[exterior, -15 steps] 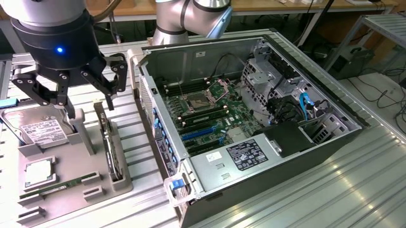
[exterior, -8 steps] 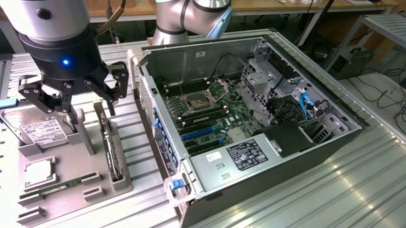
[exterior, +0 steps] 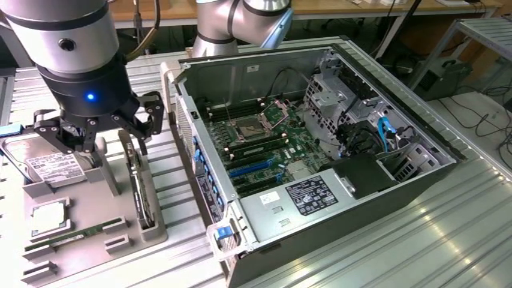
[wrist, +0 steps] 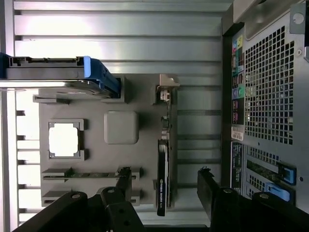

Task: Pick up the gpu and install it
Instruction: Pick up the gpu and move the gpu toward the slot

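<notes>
Next, to install it, my gripper picks up the GPU by the exposed upper edge of its black shroud, since the tray's slot encloses the shroud's lower edge.
The gpu stands on its long edge in a slot of the grey tray, at the tray's side nearest the computer case. In the wrist view the gpu is a thin black strip with its silver bracket at one end. My gripper hovers above the tray, open, with nothing between its fingers. Through the wrist camera the gripper straddles the card, one black finger on each side and apart from it.
The tray also holds a hard drive in a blue carrier, a square processor and a green memory stick. The open computer case lies at the exterior view's right, its blue card slots exposed.
</notes>
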Robot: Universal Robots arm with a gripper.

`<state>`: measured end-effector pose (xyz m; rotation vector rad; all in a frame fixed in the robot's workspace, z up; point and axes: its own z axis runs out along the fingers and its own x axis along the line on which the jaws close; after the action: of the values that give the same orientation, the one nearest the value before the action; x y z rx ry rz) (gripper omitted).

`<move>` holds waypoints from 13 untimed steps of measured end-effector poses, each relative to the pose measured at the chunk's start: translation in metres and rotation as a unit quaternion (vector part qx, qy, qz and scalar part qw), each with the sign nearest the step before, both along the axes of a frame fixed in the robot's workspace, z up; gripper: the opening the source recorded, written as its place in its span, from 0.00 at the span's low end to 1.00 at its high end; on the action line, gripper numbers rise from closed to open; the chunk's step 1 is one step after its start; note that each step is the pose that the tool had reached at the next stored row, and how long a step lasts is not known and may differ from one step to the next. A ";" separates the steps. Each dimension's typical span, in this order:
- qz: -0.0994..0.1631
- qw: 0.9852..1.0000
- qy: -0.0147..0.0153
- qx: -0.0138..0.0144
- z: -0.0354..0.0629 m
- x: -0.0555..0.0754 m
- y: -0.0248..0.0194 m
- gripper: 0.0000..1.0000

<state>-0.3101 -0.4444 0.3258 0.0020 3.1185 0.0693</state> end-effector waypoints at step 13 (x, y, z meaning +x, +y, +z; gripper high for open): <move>0.000 1.000 0.000 0.000 -0.0263 0.000 0.0000 0.66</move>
<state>-0.3101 -0.4444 0.2996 0.0016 3.1185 0.0693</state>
